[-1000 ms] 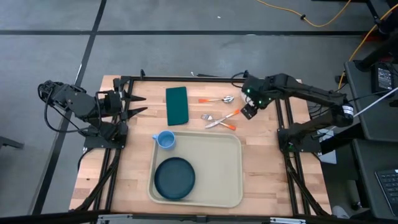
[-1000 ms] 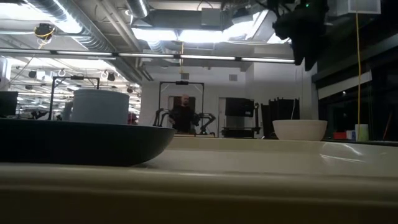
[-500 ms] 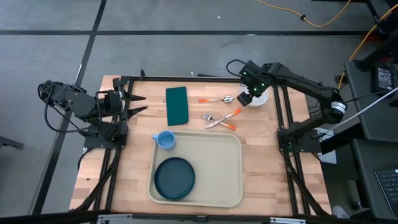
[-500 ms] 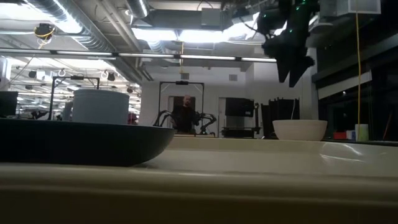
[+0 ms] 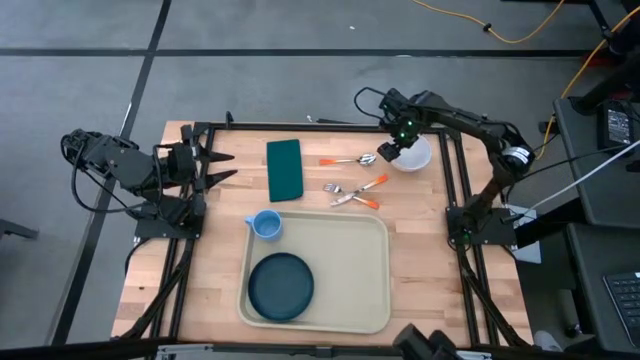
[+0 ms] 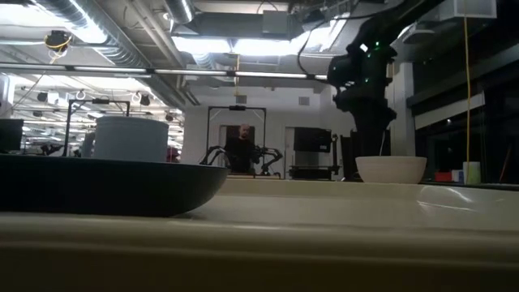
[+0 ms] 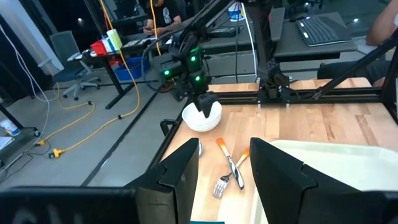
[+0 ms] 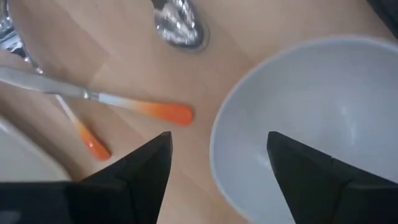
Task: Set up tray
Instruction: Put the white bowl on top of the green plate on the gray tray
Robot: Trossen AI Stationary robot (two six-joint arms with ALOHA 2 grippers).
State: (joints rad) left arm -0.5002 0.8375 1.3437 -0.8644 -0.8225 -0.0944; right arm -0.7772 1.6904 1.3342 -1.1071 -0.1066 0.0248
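Observation:
The white bowl's rim (image 5: 397, 167) is well below my fingers, one inside and one outside, so my right gripper should go lower first and then close on the bowl.
The beige tray (image 5: 350, 262) lies at the table's near middle. A dark blue plate (image 5: 281, 286) sits in it, and a blue cup (image 5: 266, 224) stands at its far left corner. A white bowl (image 5: 414, 154) rests on the wood at the far right. My right gripper (image 8: 217, 171) points down, open, over the bowl's left rim (image 8: 217, 134), one finger inside that rim and one outside. My left gripper (image 7: 227, 180) waits open and holds nothing at the table's left side (image 5: 215, 170).
A dark green napkin (image 5: 284, 168) lies at the far middle. A spoon (image 5: 352, 160), a fork and a knife (image 5: 356, 192) with orange handles lie between the napkin and the bowl. The table's black frame (image 5: 452, 185) runs close behind the bowl.
My right gripper has swung from above the fork and knife toward the table's far edge and has come down over the bowl's left rim, its wrist turning on the way. It has stayed open.

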